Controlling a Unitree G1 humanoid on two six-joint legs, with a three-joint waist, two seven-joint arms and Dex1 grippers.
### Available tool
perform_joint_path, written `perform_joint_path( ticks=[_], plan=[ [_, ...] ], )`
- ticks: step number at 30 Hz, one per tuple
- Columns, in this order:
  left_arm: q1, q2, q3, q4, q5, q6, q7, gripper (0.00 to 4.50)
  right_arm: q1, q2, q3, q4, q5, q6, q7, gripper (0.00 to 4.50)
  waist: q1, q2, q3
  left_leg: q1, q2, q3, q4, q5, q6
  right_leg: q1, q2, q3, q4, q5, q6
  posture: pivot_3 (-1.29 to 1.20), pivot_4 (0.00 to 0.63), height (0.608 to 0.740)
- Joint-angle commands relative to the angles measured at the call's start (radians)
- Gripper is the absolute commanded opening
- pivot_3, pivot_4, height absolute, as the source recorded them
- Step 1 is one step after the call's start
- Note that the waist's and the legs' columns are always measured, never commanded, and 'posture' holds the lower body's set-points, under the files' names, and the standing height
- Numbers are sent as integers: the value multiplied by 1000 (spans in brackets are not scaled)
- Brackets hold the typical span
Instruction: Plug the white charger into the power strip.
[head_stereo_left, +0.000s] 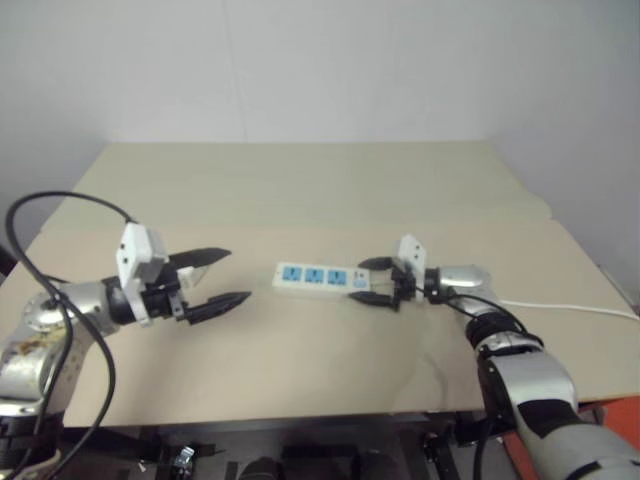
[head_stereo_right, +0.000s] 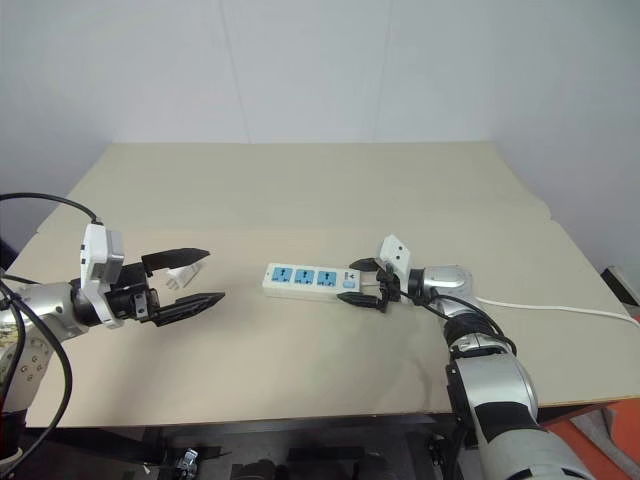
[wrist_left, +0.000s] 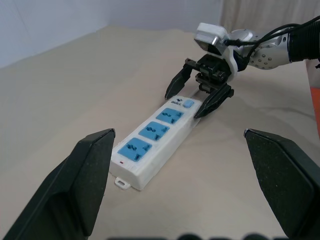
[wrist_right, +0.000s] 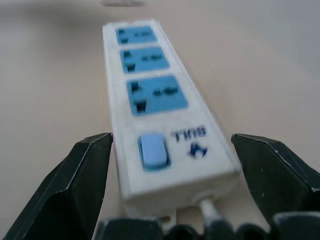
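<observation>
My right gripper is going to grab the power strip by its switch end next. That will keep the power strip steady while the charger plugs in.
The power strip lies flat on the beige table, three blue sockets facing up, its switch end toward my right arm. My right gripper is open, one finger on each side of that switch end, and I see no contact. My left gripper hovers open left of the strip, pointing at it, nothing between its fingers. The white charger is a small white block on the table, seen through the gap between the left fingers.
The strip's thin white cord runs right along the table to its right edge. A black cable loops over my left arm. The table's front edge is close below both arms. The far half of the tabletop is bare.
</observation>
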Motion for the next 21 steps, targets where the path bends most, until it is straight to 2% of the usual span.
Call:
perform_joint_path(
  ticks=[1,10,21],
  plan=[
    [-12,4,10,-24,-5,-16,-2,4500,-11,0,-20,-1,-2,-28,-13,4450,-2,0,0,0,0,0,0,0,0,0,0,0,0,0,0,0,150,740],
    [-18,2,11,-24,-9,-15,-1,4500,-11,17,-52,3,25,-37,43,4450,-2,0,0,0,0,0,0,0,0,0,0,0,0,0,0,0,150,740],
    [-23,3,8,-34,-13,-8,4,4500,15,33,-61,12,4,-96,6,4450,-3,0,0,0,0,0,-1,0,0,0,0,0,0,0,0,0,150,740]
  ],
)
